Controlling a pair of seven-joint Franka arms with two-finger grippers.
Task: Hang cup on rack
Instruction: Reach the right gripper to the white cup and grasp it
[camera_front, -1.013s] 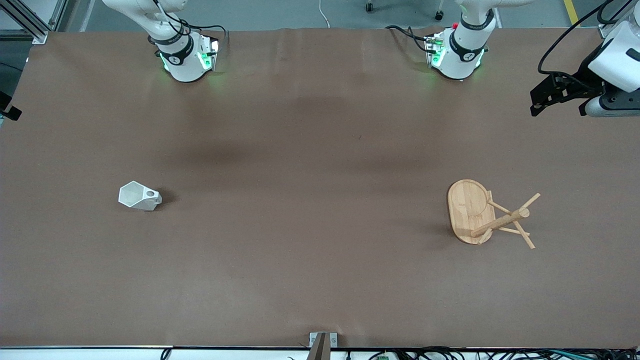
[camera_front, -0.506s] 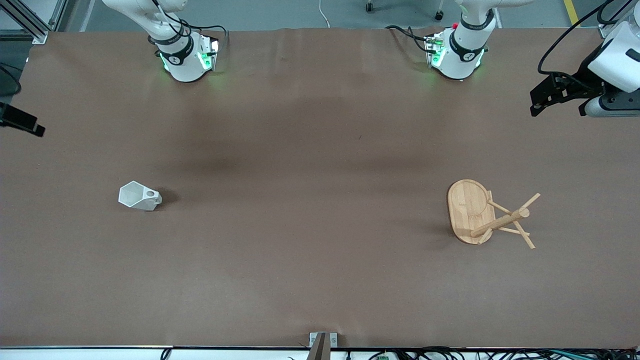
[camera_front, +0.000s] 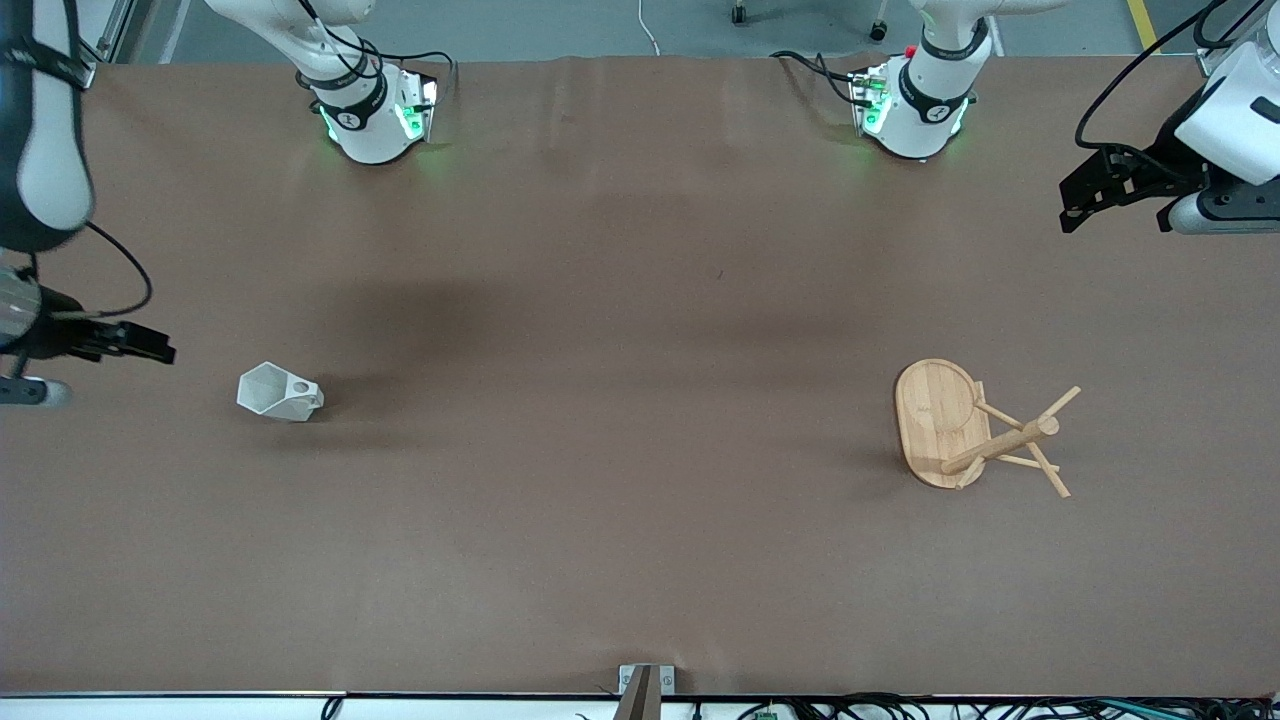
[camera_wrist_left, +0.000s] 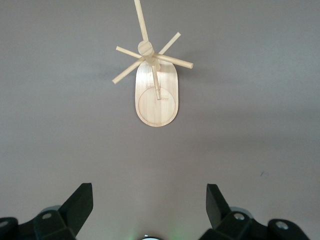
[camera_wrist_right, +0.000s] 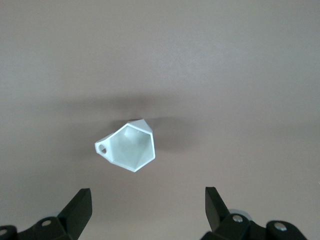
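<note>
The right gripper should next pinch one flat side at the cup's open rim (camera_front: 252, 370) to hang the white cup, since the cup's faceted sides slope toward its base.
The white faceted cup (camera_front: 279, 393) lies on its side on the brown table toward the right arm's end, handle hole up. In the right wrist view the cup (camera_wrist_right: 127, 146) shows its open mouth, ahead of the jaws and not between them. My right gripper (camera_front: 160, 352) (camera_wrist_right: 147, 200) is open and empty, in the air beside the cup at the table's end. The bamboo rack (camera_front: 975, 428) has its oval base flat on the table toward the left arm's end; it also shows in the left wrist view (camera_wrist_left: 156, 95). My left gripper (camera_front: 1070, 205) (camera_wrist_left: 150, 197) is open, empty and waits, well away from the rack.
The two arm bases (camera_front: 370, 110) (camera_front: 915, 105) stand along the table edge farthest from the front camera. A small metal bracket (camera_front: 645, 680) sits at the nearest edge. Brown table surface (camera_front: 620, 400) lies between cup and rack.
My right arm has swung in from the table's end and come close beside the cup. The cup, the rack and the left arm have not moved.
</note>
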